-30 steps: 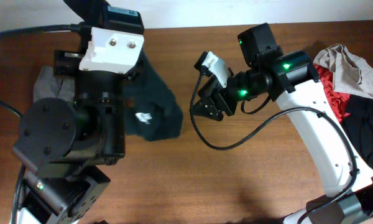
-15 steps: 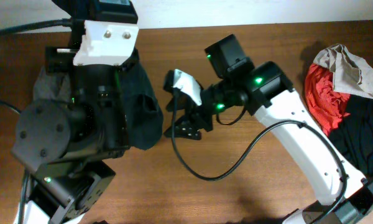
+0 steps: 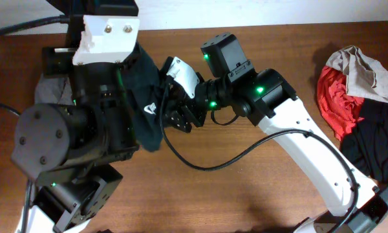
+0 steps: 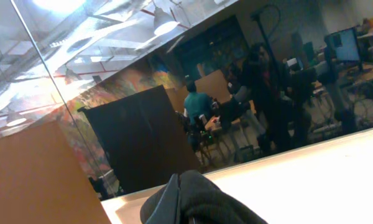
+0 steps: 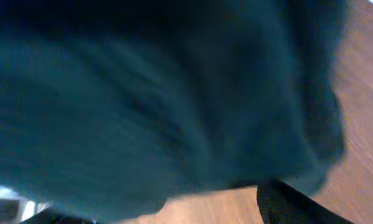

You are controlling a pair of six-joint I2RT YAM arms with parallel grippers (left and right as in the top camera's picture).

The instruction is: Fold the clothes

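Observation:
I will next grab the dark blue T-shirt with my right gripper by its hanging edge (image 3: 158, 116) (image 5: 168, 194) near the logo, away from my left gripper's fold. Then the T-shirt can be spread flat.
A dark blue T-shirt (image 3: 150, 110) with a small white logo hangs bunched off the table beside my left arm (image 3: 84, 129). In the left wrist view my left gripper (image 4: 185, 204) is shut on a fold of that dark blue fabric (image 4: 205, 202). From the right, my right gripper (image 3: 174, 115) reaches up against the hanging shirt. The right wrist view is filled with dark cloth (image 5: 143, 93). Its jaws (image 5: 168, 210) stand apart below the cloth, one finger (image 5: 292, 205) shows at lower right, and bare wood lies between them.
A heap of red, beige and black clothes (image 3: 362, 97) lies at the table's right edge. A grey garment (image 3: 48, 87) lies under my left arm at far left. A black cable (image 3: 200, 162) loops over the wooden table (image 3: 246, 194).
My right arm has swung left across the table up to the shirt. The shirt has gathered into a narrower hanging bunch.

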